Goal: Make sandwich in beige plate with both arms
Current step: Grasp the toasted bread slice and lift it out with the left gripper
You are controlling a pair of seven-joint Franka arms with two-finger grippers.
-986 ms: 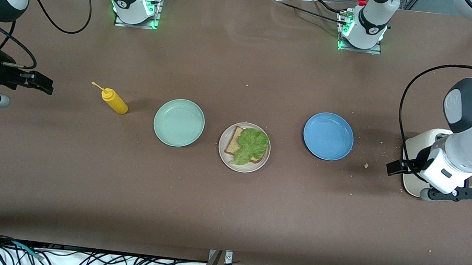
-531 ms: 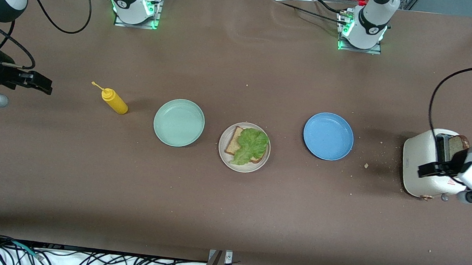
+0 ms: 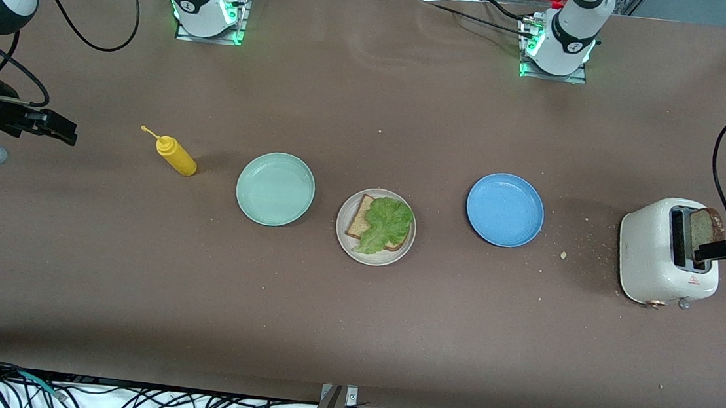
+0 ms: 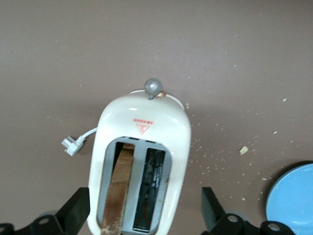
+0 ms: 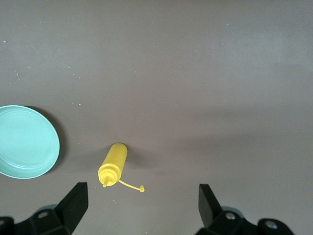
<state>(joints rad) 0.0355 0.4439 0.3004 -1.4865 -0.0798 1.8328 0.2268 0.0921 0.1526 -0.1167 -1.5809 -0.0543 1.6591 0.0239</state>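
Observation:
My left gripper takes hold of the bread slice by its exposed top edge (image 3: 710, 227) next, since the toaster slot (image 3: 679, 238) encloses the slice's lower part.
The beige plate (image 3: 343, 236) lies mid-table between the two other plates. On it is one bread slice (image 3: 357, 222) with a ruffled lettuce leaf (image 3: 387, 223) on top. A second bread slice (image 3: 705, 227) (image 4: 120, 188) stands in one slot of the white toaster (image 3: 651, 252) (image 4: 142, 132) at the left arm's end. My left gripper (image 3: 714, 251) (image 4: 144, 215) hangs open over the toaster, its fingers wide on either side of it, holding nothing. Open and empty, my right gripper (image 3: 67, 129) (image 5: 142, 205) hovers at the right arm's end, beside the mustard bottle.
A yellow mustard bottle (image 3: 175, 154) (image 5: 113, 164) lies on its side beside the mint green plate (image 3: 275, 189) (image 5: 27, 142). The blue plate (image 3: 505, 210) (image 4: 293, 200) sits between the beige plate and the toaster. Crumbs are scattered near the toaster, whose plug (image 4: 71, 144) lies loose.
The left arm has swung out toward its end of the table, uncovering the toaster and the bread in its slot. The right gripper has drifted slightly outward.

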